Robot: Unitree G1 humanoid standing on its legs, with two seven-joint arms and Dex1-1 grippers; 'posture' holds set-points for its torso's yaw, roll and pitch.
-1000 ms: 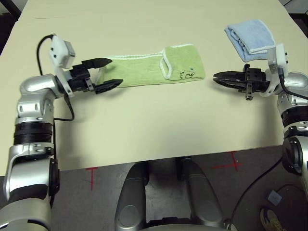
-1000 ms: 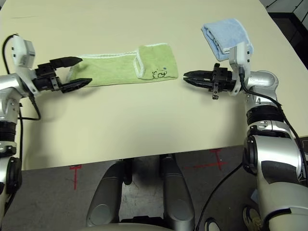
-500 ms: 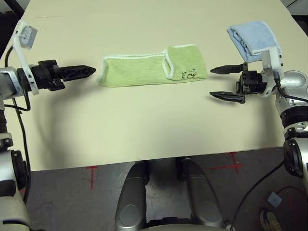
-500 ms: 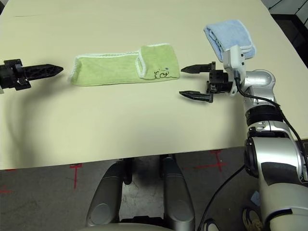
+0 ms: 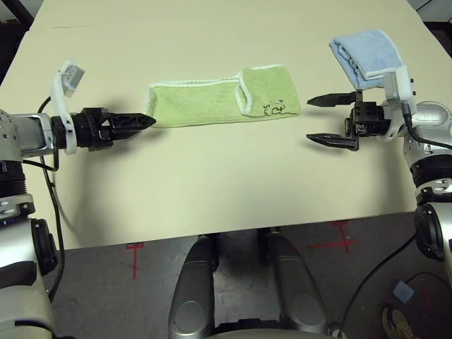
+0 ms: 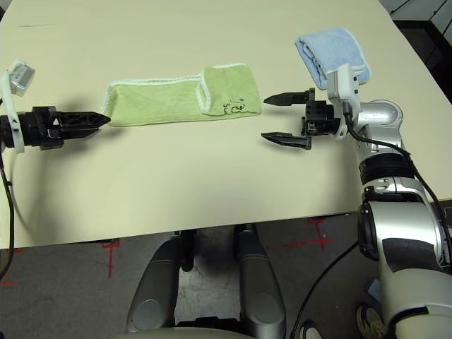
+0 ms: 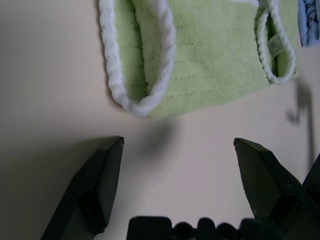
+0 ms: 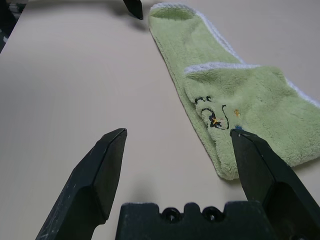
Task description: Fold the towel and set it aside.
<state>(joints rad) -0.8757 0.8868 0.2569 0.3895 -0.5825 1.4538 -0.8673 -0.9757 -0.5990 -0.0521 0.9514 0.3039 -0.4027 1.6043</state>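
Note:
My left gripper should next grab the towel by the corner of its open end (image 5: 153,124), because the white hem (image 5: 149,101) stands up there and that end still needs to be folded over.
The towel (image 5: 212,103) is a light green strip lying across the middle of the table, its right end folded over with the dark logo (image 5: 274,109) on top. My left gripper (image 5: 148,120) is open just off the towel's left end (image 7: 140,95), a little nearer me, and touches nothing. Its own wrist view shows the fingers (image 7: 102,170) spread wide and the left gripper (image 7: 177,150) empty. My right gripper (image 5: 311,120) is open and empty, a short gap from the towel's right end (image 8: 235,150).
A folded light blue cloth (image 5: 367,53) lies at the back right, just behind my right wrist. The beige table (image 5: 212,183) is bare between the towel and its front edge (image 5: 233,233).
The right gripper went from shut to open and stayed by the towel's right end. The left gripper left the towel's left end, swung out left, then came partway back.

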